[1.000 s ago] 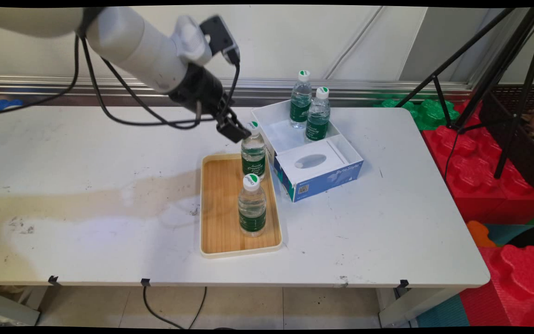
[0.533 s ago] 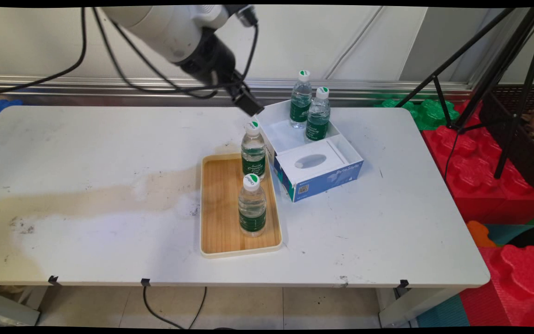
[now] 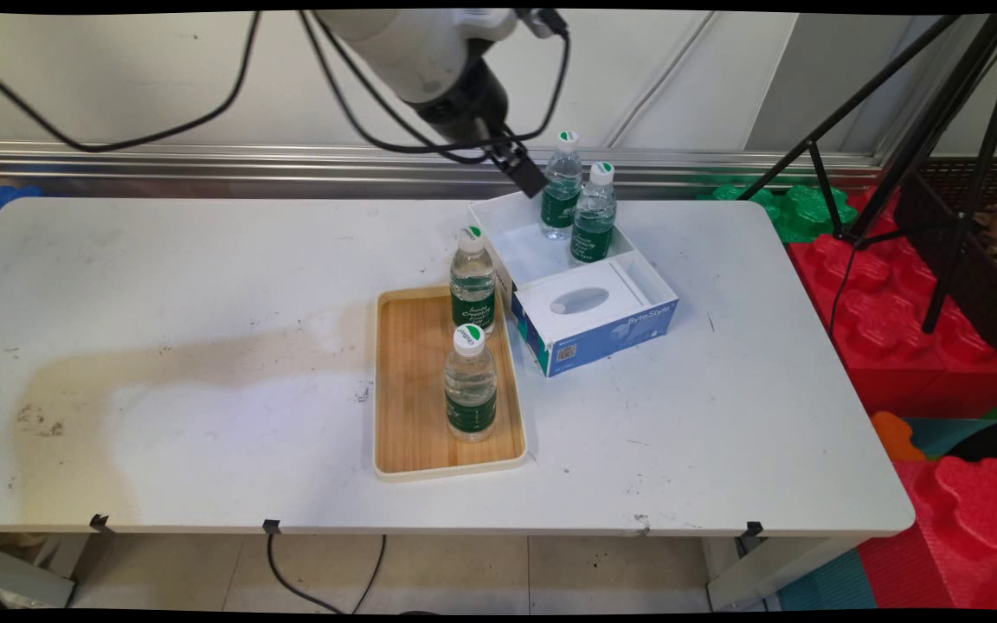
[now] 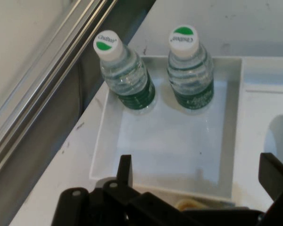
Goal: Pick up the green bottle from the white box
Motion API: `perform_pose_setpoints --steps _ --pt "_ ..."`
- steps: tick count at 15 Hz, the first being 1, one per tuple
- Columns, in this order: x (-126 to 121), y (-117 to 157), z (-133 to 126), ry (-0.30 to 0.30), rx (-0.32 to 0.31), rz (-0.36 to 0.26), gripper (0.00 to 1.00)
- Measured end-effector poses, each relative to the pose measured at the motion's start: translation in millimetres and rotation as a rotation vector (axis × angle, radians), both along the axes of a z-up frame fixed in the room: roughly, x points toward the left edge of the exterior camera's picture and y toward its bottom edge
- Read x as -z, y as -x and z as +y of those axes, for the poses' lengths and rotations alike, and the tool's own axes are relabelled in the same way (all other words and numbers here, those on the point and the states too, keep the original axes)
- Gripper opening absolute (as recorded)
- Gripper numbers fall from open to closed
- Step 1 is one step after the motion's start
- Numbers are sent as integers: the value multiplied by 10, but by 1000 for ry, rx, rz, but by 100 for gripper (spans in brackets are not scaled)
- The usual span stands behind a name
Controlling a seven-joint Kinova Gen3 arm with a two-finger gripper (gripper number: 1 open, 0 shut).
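Note:
I will lift a water bottle out of the box, so next my gripper will grab it by its clear body just above the green label (image 3: 595, 206).
My gripper (image 3: 530, 180) hangs open and empty above the back left corner of a white and blue box (image 3: 611, 324). In the hand view the gripper (image 4: 198, 174) looks down into the box's open compartment (image 4: 165, 141), where two small water bottles with green labels and white caps stand upright: one on the left (image 4: 127, 80) and one on the right (image 4: 189, 75). In the main view these same bottles (image 3: 561, 195) (image 3: 594, 216) stand just right of the gripper. A wooden tray (image 3: 408, 381) left of the box carries two more bottles, one at the far end (image 3: 472, 281) and one nearer (image 3: 470, 385).
The box's closed half has an oval opening (image 3: 579, 300). A black tripod (image 3: 923, 130) and red foam blocks (image 3: 897, 329) stand off the table's right side. A metal rail (image 3: 204, 160) runs along the wall behind the table.
The gripper has risen from beside the far tray bottle's cap and swung right, to above the box's back corner. All the bottles stand where they were.

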State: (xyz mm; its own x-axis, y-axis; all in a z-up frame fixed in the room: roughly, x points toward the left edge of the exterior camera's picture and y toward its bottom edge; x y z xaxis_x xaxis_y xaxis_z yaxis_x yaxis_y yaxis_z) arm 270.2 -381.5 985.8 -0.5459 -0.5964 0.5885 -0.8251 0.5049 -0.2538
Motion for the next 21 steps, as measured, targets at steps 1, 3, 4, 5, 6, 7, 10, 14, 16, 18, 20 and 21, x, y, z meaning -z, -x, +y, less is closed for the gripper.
perform_pose_setpoints --steps 1,3,4,5,6,7,10,14,16,18,20,21 --pt "45 49 -79 -3 -8 0 100" --pt "169 159 -268 -9 -26 1 100" --pt "241 218 -367 -11 -33 3 100" --pt "304 266 -454 -13 -37 5 100" --pt "347 299 -510 -14 -40 5 100" --pt "415 343 -597 -16 -44 8 100" --pt "575 446 -790 -22 -48 11 100" --pt "838 589 -1072 -32 -49 15 100" --pt "972 657 -1211 -36 -45 15 100" --pt "1067 706 -1305 -37 -41 17 100" --pt "1180 771 -1415 -35 -34 22 100" --pt "1221 795 -1452 -35 -32 24 100"
